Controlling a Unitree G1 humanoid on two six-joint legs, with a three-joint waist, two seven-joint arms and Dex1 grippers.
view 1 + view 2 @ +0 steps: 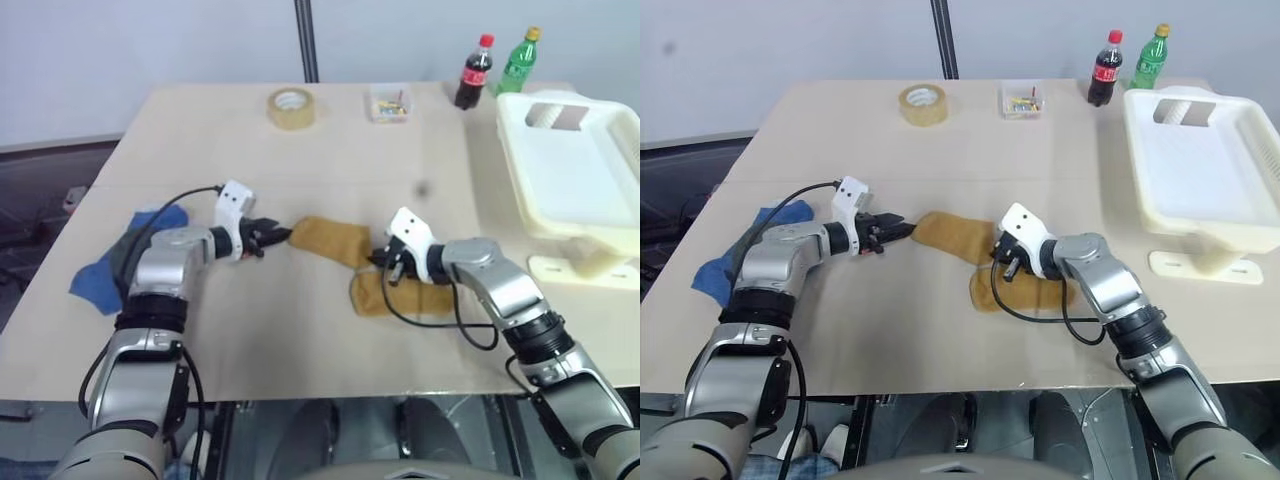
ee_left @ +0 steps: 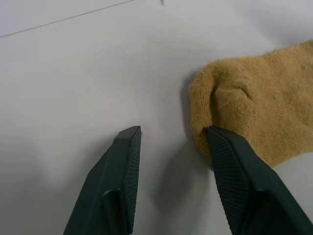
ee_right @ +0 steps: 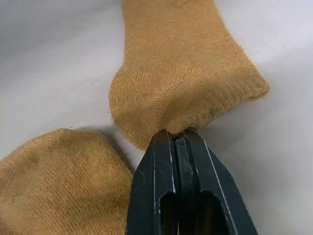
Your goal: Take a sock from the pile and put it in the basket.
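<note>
The sock has a fold of cloth standing up at the toe end while the rest lies flat, so the left gripper will next grab the sock by its toe end (image 1: 299,233) (image 2: 215,112).
A mustard-yellow sock (image 1: 330,241) lies flat in the middle of the table between my two grippers. My right gripper (image 3: 177,134) is shut on this sock's near end, pinching a fold of cloth. My left gripper (image 2: 173,134) is open at the sock's other end, with one finger (image 2: 234,166) touching the edge of the cloth (image 2: 254,107) and bare table between the fingers. A second mustard sock (image 1: 405,296) lies under my right wrist. The pile (image 1: 105,275) of blue and dark grey socks sits at the far left, partly hidden by my left arm. The cream-white basket (image 1: 575,170) stands at the right.
At the back of the table are a tape roll (image 1: 291,107), a small clear box (image 1: 388,103) of coloured bits, a cola bottle (image 1: 474,72) and a green bottle (image 1: 518,62). A flat cream piece (image 1: 580,268) lies below the basket.
</note>
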